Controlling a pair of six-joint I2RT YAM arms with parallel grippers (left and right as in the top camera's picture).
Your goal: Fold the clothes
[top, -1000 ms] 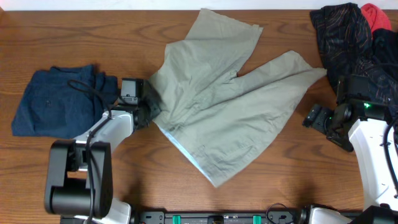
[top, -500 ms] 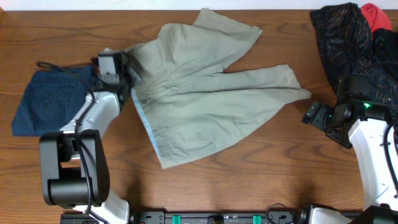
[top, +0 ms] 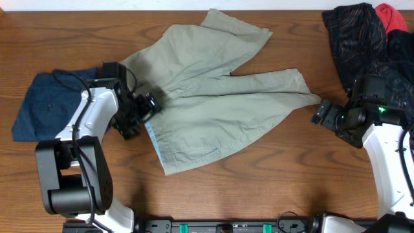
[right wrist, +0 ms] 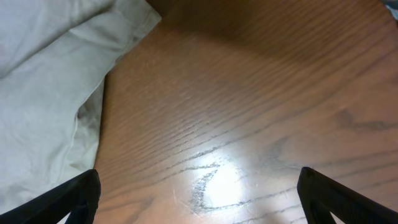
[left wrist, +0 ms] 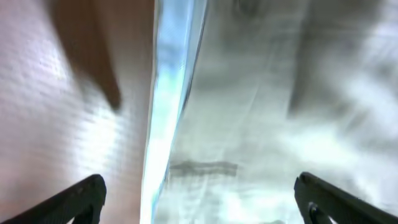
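My left gripper grips the waistband's near corner next, to fold the near leg of the khaki trousers (top: 213, 97) over the other leg.
The clothes, a pair of khaki trousers (top: 213, 97), lie spread across the middle of the table, waistband to the left and the two legs reaching back and right. My left gripper (top: 149, 105) hovers over the waistband edge, open, with nothing between its fingers. The left wrist view is blurred, showing the trousers (left wrist: 267, 112) and their pale blue inner edge under the left gripper (left wrist: 199, 196). My right gripper (top: 321, 114) is open just right of a leg end. In the right wrist view the trousers (right wrist: 50, 93) lie up and left of the right gripper (right wrist: 199, 190), which is over bare wood.
A folded navy denim garment (top: 48, 110) lies at the left, beside my left arm. A black striped garment (top: 356, 32) and a red one (top: 391, 16) are heaped at the back right corner, behind my right arm.
My left gripper dragged the trousers' waistband leftwards, then let go, opened and swung towards the front. The trousers now lie further left. The right gripper edged slightly left.
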